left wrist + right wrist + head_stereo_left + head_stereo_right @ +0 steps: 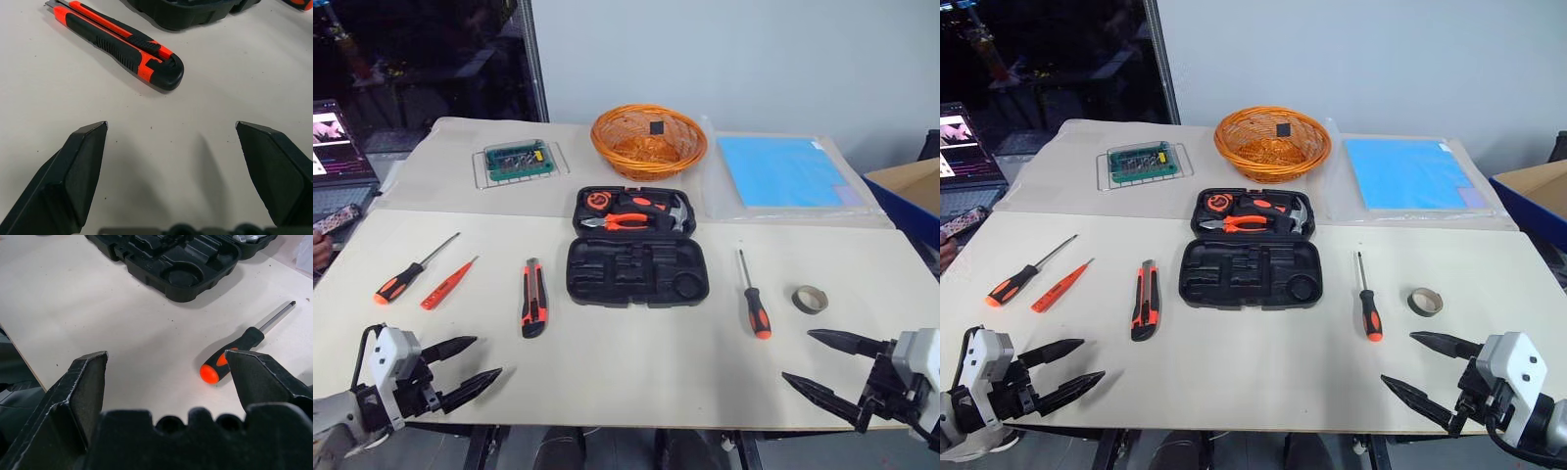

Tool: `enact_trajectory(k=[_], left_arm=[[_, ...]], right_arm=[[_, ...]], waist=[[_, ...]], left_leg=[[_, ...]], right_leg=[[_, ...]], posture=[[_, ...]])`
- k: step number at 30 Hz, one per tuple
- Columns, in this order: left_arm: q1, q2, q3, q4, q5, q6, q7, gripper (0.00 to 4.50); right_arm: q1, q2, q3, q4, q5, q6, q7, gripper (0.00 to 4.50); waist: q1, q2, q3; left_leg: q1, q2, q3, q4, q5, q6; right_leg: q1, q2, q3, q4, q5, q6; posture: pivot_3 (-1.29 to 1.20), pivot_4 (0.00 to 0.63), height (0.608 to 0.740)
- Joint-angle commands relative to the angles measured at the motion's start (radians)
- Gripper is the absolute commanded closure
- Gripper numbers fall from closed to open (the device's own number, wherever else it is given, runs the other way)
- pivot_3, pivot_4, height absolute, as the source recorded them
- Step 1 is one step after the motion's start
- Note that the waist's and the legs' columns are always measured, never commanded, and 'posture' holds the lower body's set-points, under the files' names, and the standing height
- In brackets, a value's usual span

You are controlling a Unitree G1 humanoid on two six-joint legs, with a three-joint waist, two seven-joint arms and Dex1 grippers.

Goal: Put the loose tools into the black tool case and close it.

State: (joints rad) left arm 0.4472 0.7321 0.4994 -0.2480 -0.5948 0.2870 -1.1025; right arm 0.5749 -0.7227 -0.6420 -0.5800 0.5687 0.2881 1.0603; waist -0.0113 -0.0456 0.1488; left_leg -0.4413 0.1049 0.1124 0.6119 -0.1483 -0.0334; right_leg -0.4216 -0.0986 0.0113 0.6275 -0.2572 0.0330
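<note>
The left gripper grabs the screwdriver by its bulky black-and-orange handle (399, 283) next, since the screwdriver is thick at one end and thin along its shaft (441, 249).
The black tool case (637, 271) lies open at the table's middle; its far half holds pliers and a hammer, its near half shows empty recesses. Left of it lie the utility knife (532, 297), the slim orange tester screwdriver (447, 283) and a black-and-orange screwdriver (409, 271). Another screwdriver (754, 299) lies right of the case. My left gripper (470, 365) hovers open at the near left edge, short of the knife (122, 40). My right gripper (829, 364) is open at the near right edge, close to that screwdriver (242, 350). Neither holds anything.
An orange wicker basket (649, 140) and a green bit set box (519, 161) sit at the back, with a blue sheet (781, 171) at the back right. A tape roll (810, 299) lies right of the screwdriver. A laptop (337, 157) stands off the table's left.
</note>
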Motion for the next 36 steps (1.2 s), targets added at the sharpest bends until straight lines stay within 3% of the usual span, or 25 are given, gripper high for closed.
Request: enact_trajectory(k=[1, 4, 9, 11, 15, 18, 24, 25, 26, 28, 33, 36], left_arm=[[-0.044, -0.022, 0.042, -0.02, -0.05, 0.037, 0.076, 0.0], [-0.173, -0.054, 0.081, -0.01, -0.131, 0.182, 0.277, 0.0], [-0.323, -0.056, 0.126, 0.049, -0.167, 0.305, 0.459, 0.0], [-0.396, 0.022, 0.124, 0.142, -0.127, 0.375, 0.507, 0.0], [-0.521, 0.201, 0.063, 0.349, -0.04, 0.426, 0.467, 0.0], [-0.623, 0.317, -0.058, 0.509, 0.068, 0.384, 0.387, 0.0], [-0.93, 0.392, -0.343, 0.904, 0.308, 0.247, 0.216, 0.0], [-0.977, 0.388, -0.381, 0.971, 0.347, 0.212, 0.194, 0.56], [-1.012, 0.384, -0.412, 1.025, 0.376, 0.187, 0.164, 0.72], [-1.067, 0.374, -0.459, 1.115, 0.432, 0.13, 0.137, 1.61], [-1.127, 0.361, -0.454, 1.207, 0.445, 0.036, 0.04, 3.26], [-1.112, 0.364, -0.375, 1.139, 0.357, -0.017, -0.083, 3.63]], right_arm=[[-0.05, 0.001, 0.01, -0.031, 0.029, -0.016, -0.025, 0.08], [-0.211, 0.012, 0.124, -0.094, 0.069, 0.027, -0.121, 0.08], [-0.446, 0.009, 0.291, -0.149, 0.125, 0.154, -0.255, 0.08], [-0.578, 0.001, 0.387, -0.168, 0.17, 0.208, -0.263, 0.08], [-0.733, -0.017, 0.488, -0.175, 0.232, 0.28, -0.248, 0.08], [-0.787, -0.024, 0.525, -0.17, 0.242, 0.293, -0.241, 0.08], [-0.804, -0.018, 0.556, -0.172, 0.219, 0.278, -0.257, 0.08], [-0.798, -0.018, 0.558, -0.177, 0.215, 0.276, -0.26, 0.0], [-0.791, -0.019, 0.558, -0.183, 0.213, 0.275, -0.265, 0.0], [-0.773, -0.022, 0.55, -0.196, 0.215, 0.277, -0.277, 0.0], [-0.708, -0.028, 0.517, -0.232, 0.217, 0.274, -0.307, 0.0], [-0.664, -0.026, 0.494, -0.241, 0.198, 0.26, -0.325, 0.0]], waist=[[0.0, 0.0, 0.0], [-0.001, -0.001, 0.0], [-0.004, -0.001, 0.0], [-0.003, -0.002, 0.0], [-0.002, -0.005, 0.001], [0.008, -0.005, 0.001], [0.024, -0.006, 0.001], [0.025, -0.006, 0.001], [0.025, -0.006, 0.001], [0.022, -0.006, 0.001], [0.022, -0.007, 0.001], [0.023, -0.009, 0.001]], left_leg=[[0.0, 0.0, 0.0, 0.0, 0.0, 0.0], [0.001, 0.0, -0.001, 0.002, 0.0, 0.0], [0.002, 0.0, -0.006, 0.004, 0.0, 0.0], [0.002, -0.001, -0.006, 0.004, 0.0, 0.0], [0.0, 0.0, -0.008, 0.004, 0.001, 0.0], [0.0, -0.001, -0.008, 0.003, 0.0, 0.0], [-0.005, -0.002, -0.007, 0.001, 0.001, 0.003], [-0.005, -0.001, -0.007, 0.001, 0.003, 0.006], [-0.005, -0.001, -0.008, 0.001, 0.004, 0.006], [-0.005, -0.001, -0.008, 0.002, 0.004, 0.006], [-0.006, -0.001, -0.008, 0.003, 0.004, 0.007], [-0.006, -0.001, -0.008, 0.005, 0.004, 0.007]], right_leg=[[0.0, 0.0, 0.0, 0.0, 0.0, 0.0], [0.001, 0.0, 0.0, 0.001, 0.0, 0.0], [0.001, 0.005, 0.001, 0.004, 0.004, -0.001], [0.001, 0.005, 0.002, 0.005, 0.005, -0.001], [0.0, 0.008, 0.002, 0.006, 0.007, -0.006], [-0.001, 0.007, 0.001, 0.004, 0.005, -0.008], [-0.002, 0.007, 0.001, 0.005, 0.008, -0.002], [-0.002, 0.008, 0.0, 0.006, 0.008, -0.002], [-0.002, 0.008, 0.0, 0.007, 0.008, -0.002], [-0.002, 0.008, 0.0, 0.007, 0.008, -0.002], [-0.002, 0.008, 0.0, 0.008, 0.008, -0.002], [-0.003, 0.007, 0.0, 0.012, 0.008, -0.002]], posture=[[0.0, 0.15, 0.74], [0.0, 0.15, 0.74], [0.0, 0.15, 0.74], [0.0, 0.15, 0.74], [0.0, 0.15, 0.74], [0.0, 0.15, 0.74], [0.0, 0.15, 0.74], [0.0, 0.15, 0.74], [0.0, 0.15, 0.74], [0.0, 0.15, 0.74], [0.0, 0.15, 0.74], [0.0, 0.15, 0.74]])
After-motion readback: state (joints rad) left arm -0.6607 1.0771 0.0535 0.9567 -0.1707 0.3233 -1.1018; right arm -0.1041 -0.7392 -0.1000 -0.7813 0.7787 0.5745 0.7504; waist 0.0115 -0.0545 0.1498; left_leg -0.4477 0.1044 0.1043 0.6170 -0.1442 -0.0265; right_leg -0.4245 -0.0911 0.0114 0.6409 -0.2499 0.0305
